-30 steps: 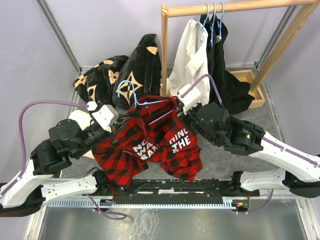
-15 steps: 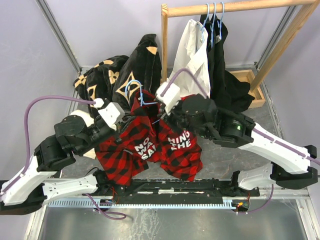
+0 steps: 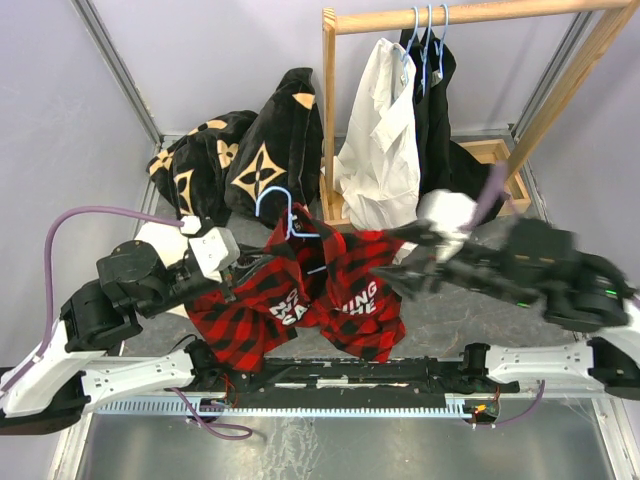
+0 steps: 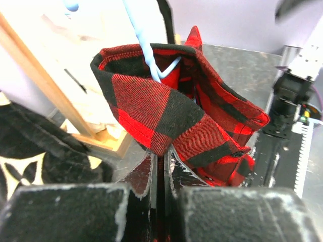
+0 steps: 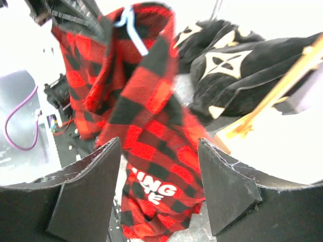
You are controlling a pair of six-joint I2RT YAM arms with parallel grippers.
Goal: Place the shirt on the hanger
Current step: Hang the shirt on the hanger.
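Note:
Next, the right gripper grabs the shirt's top edge (image 3: pixel 350 240) (image 5: pixel 160 63) beside the hanger, opposite my left gripper, so the hanger's hook stays free to hang on the bar.
The red-and-black plaid shirt (image 3: pixel 345 290) hangs bunched between the two arms, its white lettering facing the camera. The light-blue hanger (image 3: pixel 285 205) pokes out of the shirt's top, hook up. My left gripper (image 3: pixel 243 268) is shut on a fold of the shirt (image 4: pixel 171 111), with the hanger (image 4: pixel 146 48) rising just beyond the fabric. My right gripper (image 3: pixel 398 263) is to the right of the shirt, blurred, open and apart from it. In the right wrist view the shirt (image 5: pixel 151 116) and hanger (image 5: pixel 128 22) lie beyond my open right gripper (image 5: pixel 160 143).
A pale wooden rail (image 3: pixel 450 15) stands at the back right, carrying a white shirt (image 3: pixel 385 140) and a black garment (image 3: pixel 450 150) on blue hangers. Black fabric with tan motifs (image 3: pixel 250 150) is piled at the back left. The rail's wooden base (image 3: pixel 495 155) sits behind my right arm.
My right gripper has opened, let go near the shirt's collar and swung away to the right. The shirt has sagged a little. My left gripper still holds the fabric.

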